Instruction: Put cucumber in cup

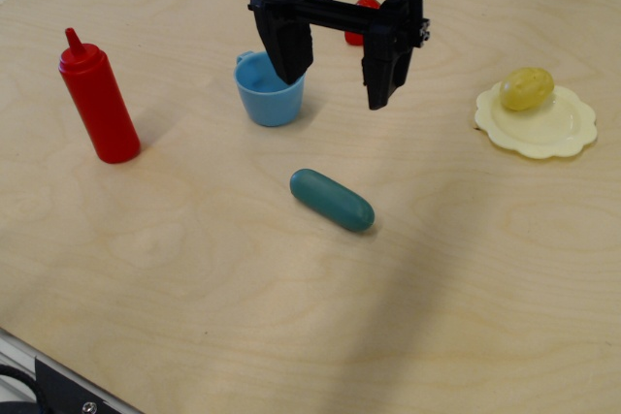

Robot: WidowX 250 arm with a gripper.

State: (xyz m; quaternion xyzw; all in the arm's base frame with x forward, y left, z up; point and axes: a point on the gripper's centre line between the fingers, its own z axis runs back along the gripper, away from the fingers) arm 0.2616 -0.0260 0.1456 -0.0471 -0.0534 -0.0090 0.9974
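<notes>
Next, my gripper picks up the teal-green cucumber around its middle (pixel 332 200) to put it in the light-blue cup (pixel 268 91).
The teal-green cucumber (pixel 332 200) lies on its side on the wooden table, near the middle. The light-blue cup (pixel 268 91) stands upright behind it to the left, its handle at the back left. My black gripper (pixel 335 79) hangs above the table behind the cucumber, open and empty, jaws wide apart. Its left finger (pixel 289 53) overlaps the cup's right rim in the view; its right finger (pixel 384 73) is to the right of the cup.
A red squeeze bottle (pixel 97 99) stands at the left. A pale yellow plate (pixel 540 126) with a yellow potato-like lump (pixel 527 88) sits at the right. A small red object (pixel 360 24) lies partly hidden behind the gripper. The table's front edge runs along the lower left.
</notes>
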